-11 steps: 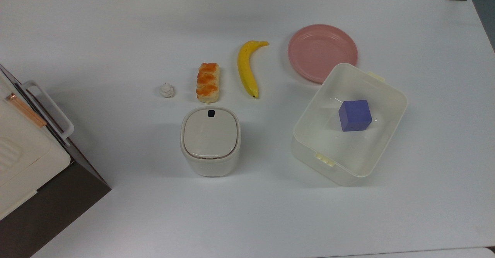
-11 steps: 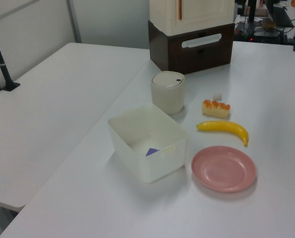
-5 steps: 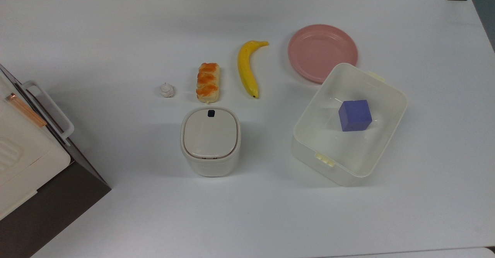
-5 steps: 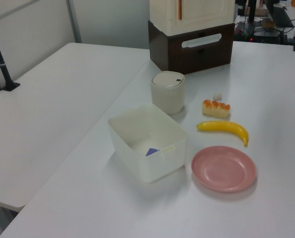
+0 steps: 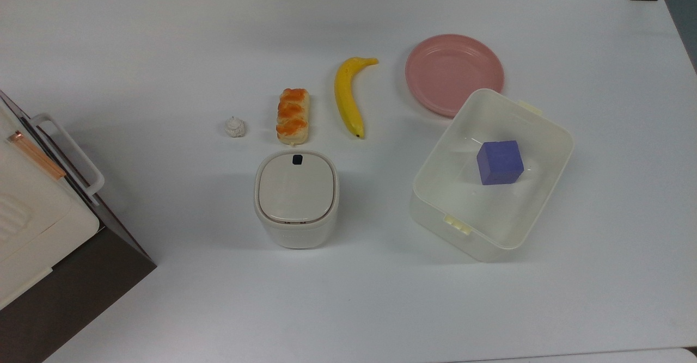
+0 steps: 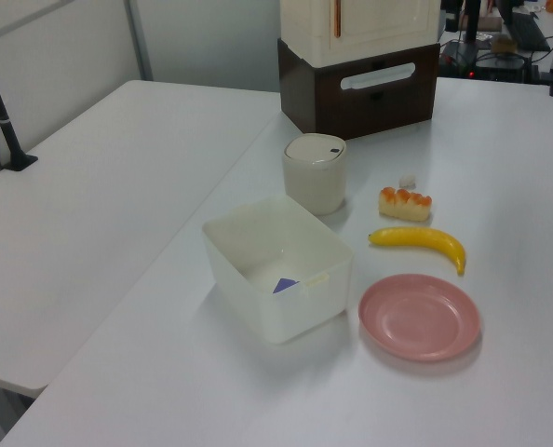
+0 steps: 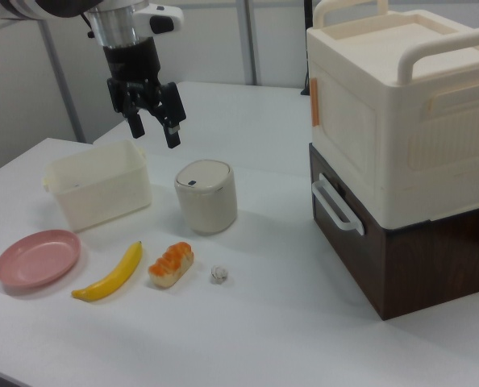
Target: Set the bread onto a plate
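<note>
I should put the bread on the pink plate (image 6: 420, 318), so next I should grab the bread (image 6: 405, 204) by the sides of the small oblong bun.
The bread (image 5: 293, 115) (image 6: 405, 204) (image 7: 171, 264) is a small oblong bun with an orange glazed top, lying on the white table between a yellow banana and a tiny white lump. The pink plate (image 5: 453, 73) (image 6: 419, 317) (image 7: 36, 257) lies bare beyond the banana, next to a translucent tub. My gripper (image 7: 152, 126) hangs open and empty high above the table in the right view, over the area between the tub and the lidded canister, well away from the bread.
A banana (image 5: 347, 95) separates bread and plate. A white lump (image 5: 235, 127) lies beside the bread. A lidded canister (image 5: 296, 198) stands close to the bread. The tub (image 5: 491, 175) holds a purple cube (image 5: 499, 162). A cream-and-brown cabinet (image 7: 401, 145) stands at the table's end.
</note>
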You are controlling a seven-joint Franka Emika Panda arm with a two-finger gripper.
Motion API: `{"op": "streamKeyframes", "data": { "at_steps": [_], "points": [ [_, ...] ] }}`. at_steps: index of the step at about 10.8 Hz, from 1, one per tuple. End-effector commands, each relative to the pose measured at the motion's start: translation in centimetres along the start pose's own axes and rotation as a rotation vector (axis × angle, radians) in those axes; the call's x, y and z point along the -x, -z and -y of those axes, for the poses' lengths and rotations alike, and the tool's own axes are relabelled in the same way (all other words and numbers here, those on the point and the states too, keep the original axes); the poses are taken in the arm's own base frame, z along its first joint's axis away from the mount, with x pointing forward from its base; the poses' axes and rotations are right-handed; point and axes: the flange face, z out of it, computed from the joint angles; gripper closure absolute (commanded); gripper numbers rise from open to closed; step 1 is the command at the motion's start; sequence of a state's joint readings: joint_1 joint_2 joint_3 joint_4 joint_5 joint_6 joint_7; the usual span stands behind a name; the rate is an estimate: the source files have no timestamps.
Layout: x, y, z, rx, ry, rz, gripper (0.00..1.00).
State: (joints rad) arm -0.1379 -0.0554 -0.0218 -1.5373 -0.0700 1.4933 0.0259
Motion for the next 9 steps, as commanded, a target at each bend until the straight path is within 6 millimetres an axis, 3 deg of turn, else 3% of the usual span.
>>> {"op": "streamKeyframes", "data": {
  "at_steps": [1,4,9],
  "points": [
    [-1.1,-3.3,3.2,0.027,0.073,0.081,0.0],
    [-2.9,-7.5,8.1,0.062,0.151,0.149,0.0],
    [-5.1,-15.8,13.8,0.123,0.253,0.239,0.0]
  ]
}}
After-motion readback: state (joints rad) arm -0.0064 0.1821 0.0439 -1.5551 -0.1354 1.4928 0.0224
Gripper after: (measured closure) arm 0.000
